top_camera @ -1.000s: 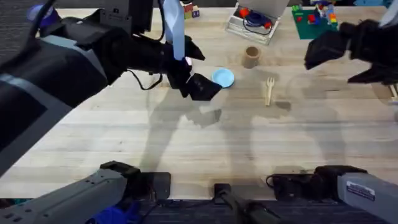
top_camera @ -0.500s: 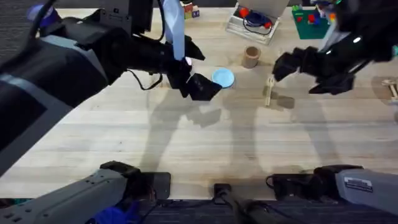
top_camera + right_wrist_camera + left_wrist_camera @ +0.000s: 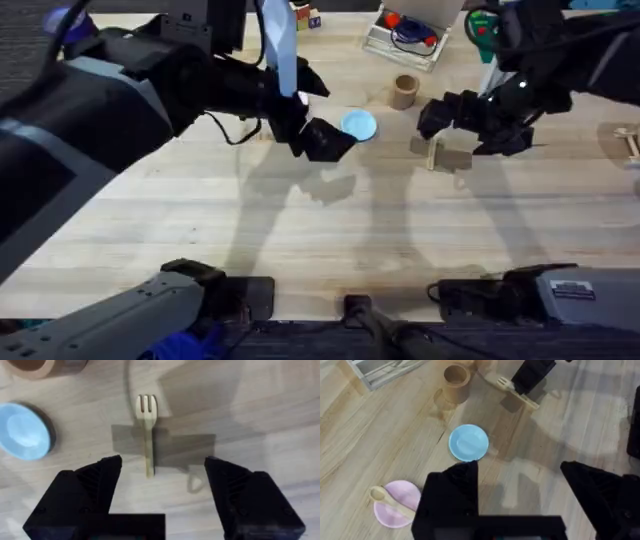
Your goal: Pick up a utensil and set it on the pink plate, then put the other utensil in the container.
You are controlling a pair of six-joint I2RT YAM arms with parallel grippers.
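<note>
The right gripper will next stand the wooden fork in the brown container, so it will grab the fork by its handle (image 3: 149, 454).
The pale wooden utensil (image 3: 389, 500) lies across the pink plate (image 3: 405, 491), close in front of my left gripper (image 3: 525, 495), which is open and empty. In the overhead view the left gripper (image 3: 322, 140) hovers beside the light blue plate (image 3: 358, 125). The other utensil, a wooden fork (image 3: 146, 430), lies flat on the table with its tines toward the brown container (image 3: 404, 91). My right gripper (image 3: 162, 485) hangs open just above the fork's handle end, one finger on each side. From overhead the right gripper (image 3: 462, 128) partly covers the fork (image 3: 432, 152).
A white wooden box (image 3: 405, 35) with red and blue things stands behind the container. A green plate with toy bricks (image 3: 500, 30) sits at the back right. A small wooden piece (image 3: 629, 140) lies at the right edge. The left arm spans the table's left half.
My right arm has swung in from the far right and come down over the fork. The left arm and the plates have not moved.
</note>
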